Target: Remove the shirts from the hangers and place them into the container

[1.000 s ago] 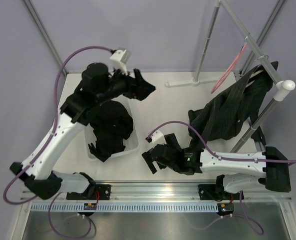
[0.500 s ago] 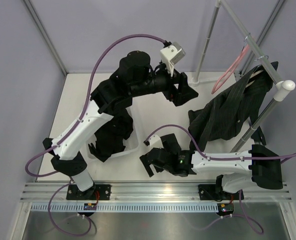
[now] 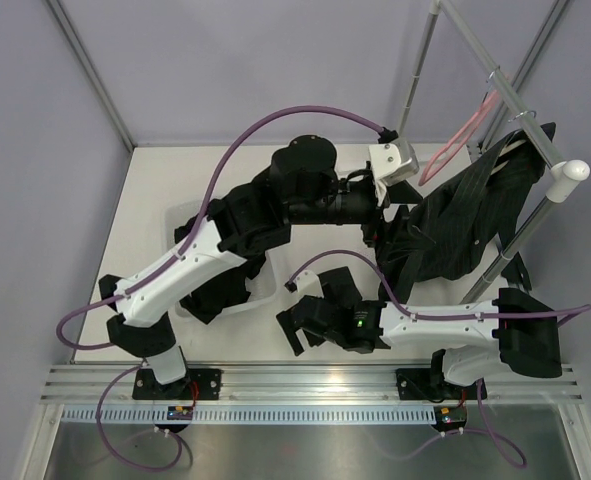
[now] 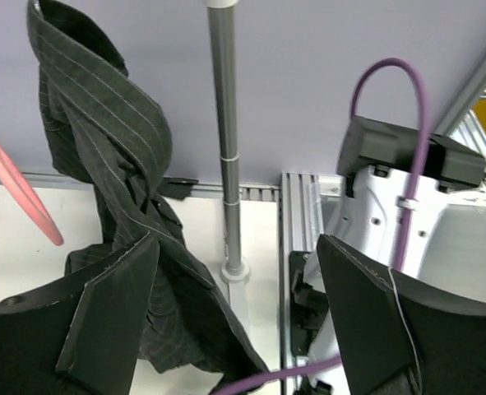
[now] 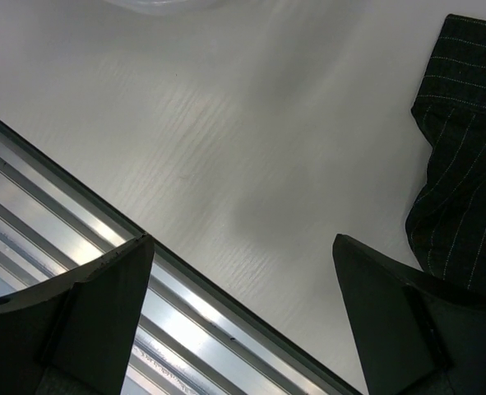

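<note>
Next, my left gripper needs to grab the pinstriped shirt by its container-facing side (image 3: 433, 214), to leave the cream-white hanger (image 3: 515, 149) removable.
The charcoal pinstriped shirt (image 3: 465, 215) hangs from a cream-white hanger (image 3: 515, 149) on the rack at the right, its hem reaching the table. A pink hanger (image 3: 463, 135) hangs bare beside it. The black shirt (image 3: 225, 280) lies heaped in the white container (image 3: 179, 216) at the left. My left gripper (image 3: 387, 222) is open just left of the pinstriped shirt, not touching it. In the left wrist view, the shirt (image 4: 103, 148) and pink hanger (image 4: 20, 193) lie beyond the open left gripper (image 4: 238, 271). My right gripper (image 3: 300, 325) is open and empty above the table near its front edge.
The grey rack pole (image 4: 226, 140) stands upright on a round foot on the table, close behind the shirt. The right arm's base (image 4: 407, 156) is in front of it. An aluminium rail (image 5: 103, 247) runs along the table's front edge under my right gripper (image 5: 243, 247). Pinstriped cloth (image 5: 465, 164) lies to its right.
My left arm has swung from above the container across to the right, up to the hanging pinstriped shirt. The right gripper has drifted slightly left and stays open.
</note>
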You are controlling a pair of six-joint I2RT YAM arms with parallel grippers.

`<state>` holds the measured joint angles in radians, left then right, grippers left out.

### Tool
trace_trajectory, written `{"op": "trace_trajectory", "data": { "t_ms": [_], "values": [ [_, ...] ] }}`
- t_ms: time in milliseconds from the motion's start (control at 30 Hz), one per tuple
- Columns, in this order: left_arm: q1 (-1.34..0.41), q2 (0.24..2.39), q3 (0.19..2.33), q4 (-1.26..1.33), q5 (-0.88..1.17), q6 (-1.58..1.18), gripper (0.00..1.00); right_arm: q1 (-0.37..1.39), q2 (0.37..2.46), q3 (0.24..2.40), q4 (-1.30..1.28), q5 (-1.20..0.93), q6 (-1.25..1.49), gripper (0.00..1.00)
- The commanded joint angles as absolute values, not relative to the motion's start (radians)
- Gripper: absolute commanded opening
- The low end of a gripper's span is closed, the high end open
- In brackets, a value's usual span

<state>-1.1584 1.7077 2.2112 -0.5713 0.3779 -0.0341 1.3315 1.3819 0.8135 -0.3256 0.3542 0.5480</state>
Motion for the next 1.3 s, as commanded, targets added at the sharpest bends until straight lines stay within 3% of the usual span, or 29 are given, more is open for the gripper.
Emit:
{"op": "trace_trajectory", "data": {
  "t_ms": [0, 200, 600, 833, 867, 900, 1100, 1133, 1267],
  "values": [
    [-1.155, 1.755, 2.241, -0.497, 0.277, -0.008, 0.82, 1.333, 1.365, 0.802, -0.290, 0.351, 0.571, 0.99],
    [-1.155, 1.813, 2.235, -0.420, 0.155, 0.043, 0.84, 1.333, 1.347, 0.785, -0.295, 0.362, 0.578, 1.00],
    [-1.150, 1.882, 2.316, -0.399, 0.133, 0.077, 0.86, 1.333, 1.305, 0.759, -0.302, 0.370, 0.586, 1.00],
    [-1.141, 1.945, 2.361, -0.400, 0.170, 0.040, 0.45, 1.333, 1.299, 0.765, -0.314, 0.377, 0.592, 0.99],
    [-1.138, 1.959, 2.365, -0.400, 0.176, 0.034, 0.34, 1.333, 1.295, 0.767, -0.318, 0.379, 0.591, 1.00],
    [-1.137, 1.963, 2.371, -0.400, 0.186, 0.031, 0.28, 1.335, 1.287, 0.767, -0.319, 0.383, 0.592, 0.99],
    [-1.123, 1.983, 2.364, -0.388, 0.202, 0.008, 0.09, 1.335, 1.267, 0.759, -0.334, 0.403, 0.597, 0.99],
    [-1.123, 1.983, 2.362, -0.379, 0.204, 0.005, 0.00, 1.335, 1.270, 0.759, -0.339, 0.405, 0.598, 0.99],
    [-1.123, 1.979, 2.349, -0.325, 0.228, 0.011, 0.00, 1.335, 1.298, 0.778, -0.345, 0.403, 0.600, 0.99]
  ]
}}
